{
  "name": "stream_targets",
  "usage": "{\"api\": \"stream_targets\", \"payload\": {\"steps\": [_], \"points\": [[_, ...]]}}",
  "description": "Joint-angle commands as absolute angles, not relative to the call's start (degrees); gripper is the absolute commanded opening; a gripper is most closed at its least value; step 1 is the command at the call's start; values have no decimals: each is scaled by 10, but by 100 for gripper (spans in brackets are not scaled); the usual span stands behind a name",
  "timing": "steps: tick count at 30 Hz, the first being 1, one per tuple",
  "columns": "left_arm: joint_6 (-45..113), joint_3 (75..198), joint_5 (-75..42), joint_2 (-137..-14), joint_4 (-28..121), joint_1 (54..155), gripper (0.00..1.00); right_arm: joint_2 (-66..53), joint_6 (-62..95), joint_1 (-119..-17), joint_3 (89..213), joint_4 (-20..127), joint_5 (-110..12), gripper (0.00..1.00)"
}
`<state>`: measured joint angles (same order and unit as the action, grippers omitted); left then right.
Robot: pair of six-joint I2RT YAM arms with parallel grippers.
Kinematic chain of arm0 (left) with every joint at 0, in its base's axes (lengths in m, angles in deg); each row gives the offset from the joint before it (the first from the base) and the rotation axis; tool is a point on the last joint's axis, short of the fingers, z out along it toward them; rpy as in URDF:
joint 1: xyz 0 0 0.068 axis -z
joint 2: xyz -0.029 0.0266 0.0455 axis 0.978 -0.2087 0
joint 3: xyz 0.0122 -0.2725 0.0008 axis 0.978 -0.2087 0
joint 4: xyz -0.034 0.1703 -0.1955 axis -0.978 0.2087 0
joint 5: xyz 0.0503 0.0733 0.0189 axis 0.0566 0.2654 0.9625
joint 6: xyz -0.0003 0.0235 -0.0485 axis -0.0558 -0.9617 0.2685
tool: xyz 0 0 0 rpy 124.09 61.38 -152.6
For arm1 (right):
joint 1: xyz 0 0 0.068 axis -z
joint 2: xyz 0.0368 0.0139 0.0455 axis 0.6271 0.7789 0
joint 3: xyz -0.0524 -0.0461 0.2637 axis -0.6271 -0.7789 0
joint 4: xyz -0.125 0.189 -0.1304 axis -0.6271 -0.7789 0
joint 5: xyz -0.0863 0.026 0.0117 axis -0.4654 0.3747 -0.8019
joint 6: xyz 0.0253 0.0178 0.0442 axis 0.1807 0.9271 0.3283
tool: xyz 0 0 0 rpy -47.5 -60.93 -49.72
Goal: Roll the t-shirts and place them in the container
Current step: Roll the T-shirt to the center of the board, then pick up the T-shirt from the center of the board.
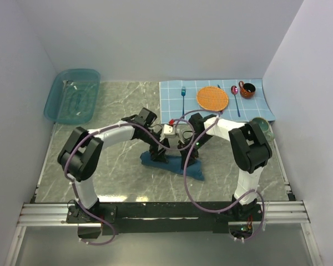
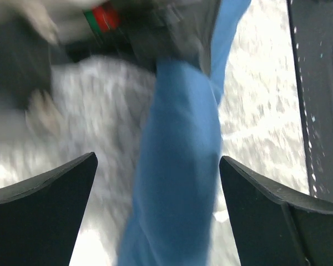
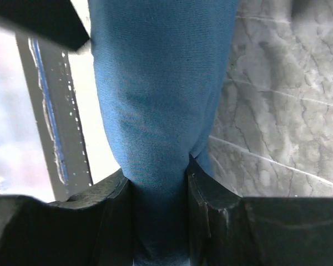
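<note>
My fingers are above the roll, so it is too early to close my left gripper, as that would miss now. The gripper moves lower first.
A dark teal-blue t-shirt [image 1: 175,164] lies bunched into a long roll on the marble table, mid-front. My right gripper [image 1: 190,157] is shut on the t-shirt; in the right wrist view the cloth [image 3: 161,111] is pinched between both fingers. My left gripper [image 1: 160,154] hovers over the roll's left part, open; in the left wrist view the rolled cloth [image 2: 180,183] runs between the spread fingers without touching them. That view is motion-blurred.
A see-through teal tub [image 1: 73,95] stands at the back left. A light blue gridded placemat [image 1: 213,100] at the back right carries an orange plate [image 1: 212,98], fork, spoon and brown cup [image 1: 247,89]. A glass [image 1: 263,129] stands beside the right arm.
</note>
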<state>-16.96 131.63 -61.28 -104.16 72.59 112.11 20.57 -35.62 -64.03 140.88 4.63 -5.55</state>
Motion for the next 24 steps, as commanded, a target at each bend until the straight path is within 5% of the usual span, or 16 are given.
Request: {"api": "stream_targets", "payload": {"steps": [1, 24], "points": [[-178, 1272, -573, -941, 746, 1093, 99, 238, -342, -628, 1427, 23, -73, 20], [-266, 1295, -544, -1004, 727, 1213, 99, 296, -328, -602, 1468, -10, -56, 20]]}}
